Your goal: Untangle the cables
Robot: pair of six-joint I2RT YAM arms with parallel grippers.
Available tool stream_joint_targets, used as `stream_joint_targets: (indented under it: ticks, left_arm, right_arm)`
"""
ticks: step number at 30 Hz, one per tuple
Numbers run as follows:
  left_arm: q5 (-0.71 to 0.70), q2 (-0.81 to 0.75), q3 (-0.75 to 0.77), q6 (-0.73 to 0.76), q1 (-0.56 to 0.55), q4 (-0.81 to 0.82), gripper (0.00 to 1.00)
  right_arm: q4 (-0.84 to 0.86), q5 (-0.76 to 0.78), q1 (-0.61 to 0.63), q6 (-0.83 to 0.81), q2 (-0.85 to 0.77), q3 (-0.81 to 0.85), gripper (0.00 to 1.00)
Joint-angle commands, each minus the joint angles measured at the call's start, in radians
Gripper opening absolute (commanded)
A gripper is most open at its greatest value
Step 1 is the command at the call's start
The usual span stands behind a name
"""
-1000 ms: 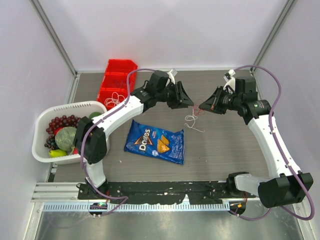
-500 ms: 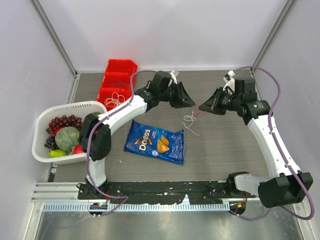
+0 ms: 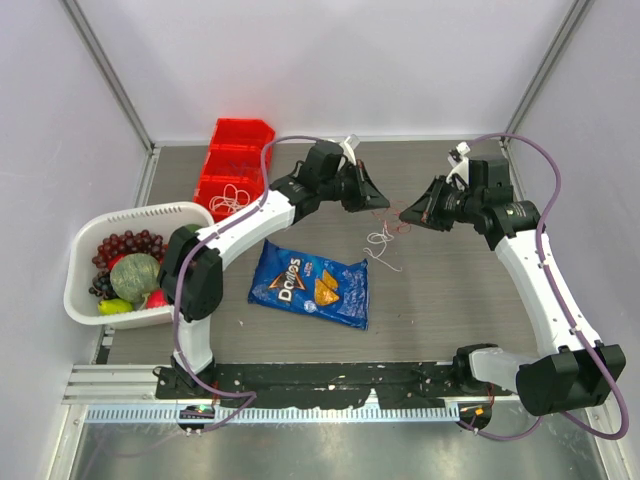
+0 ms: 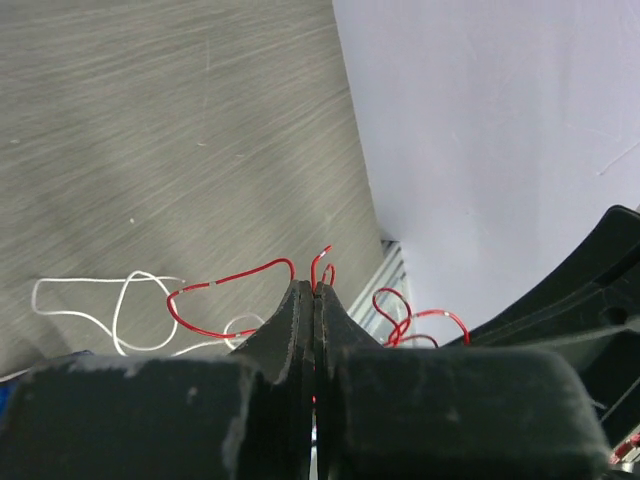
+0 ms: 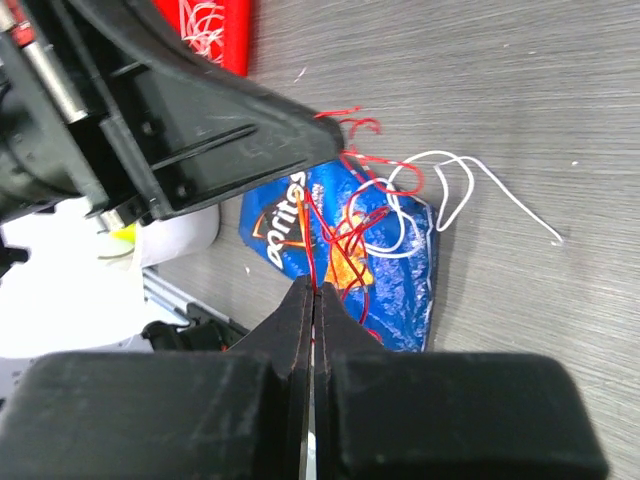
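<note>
The red cable's curls cross the white cable's loops. My left gripper has to keep holding the red cable until the red cable runs straight to the table.
The cables [image 3: 383, 234] are thin red and white cords, hanging in a small tangle between my two grippers over the middle of the table. My left gripper [image 3: 384, 207] is shut on a red cable [image 4: 225, 286], which curls out past its tips [image 4: 315, 287]. A white cable [image 4: 118, 301] loops below on the table. My right gripper [image 3: 403, 215] is shut on another red strand [image 5: 348, 236] at its tips [image 5: 312, 285], with white loops [image 5: 440, 186] trailing away to the right. The two grippers face each other, a short gap apart.
A blue chip bag [image 3: 310, 283] lies just in front of the tangle. Red bins [image 3: 235, 160] holding white cords stand at the back left. A white basket [image 3: 140, 210] of fruit sits at the left edge. Walls close in the back and sides.
My left gripper has closed on the red cable and moved slightly to the right. The right arm has stayed still, shut on its strand.
</note>
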Motion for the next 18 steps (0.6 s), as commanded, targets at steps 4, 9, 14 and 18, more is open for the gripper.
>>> stream_joint_targets:
  ticks: [4,9,14,18]
  left_arm:
    - [-0.075,-0.126,0.093,0.118,-0.023,-0.053,0.0]
    - [-0.044,-0.137,0.141,0.079,-0.054,0.002,0.0]
    - [-0.043,-0.148,0.208,0.09,-0.075,0.001,0.0]
    - [-0.075,-0.174,0.247,0.107,-0.077,-0.042,0.0]
  right_arm:
    - [-0.158,0.299,0.003,-0.091,0.009,0.03,0.02]
    - [-0.285,0.583,0.004,-0.163,0.061,0.084,0.16]
    - [-0.269,0.541,0.013,-0.206,0.045,0.106,0.5]
    - [-0.171,0.343,0.033,-0.198,-0.003,0.047,0.59]
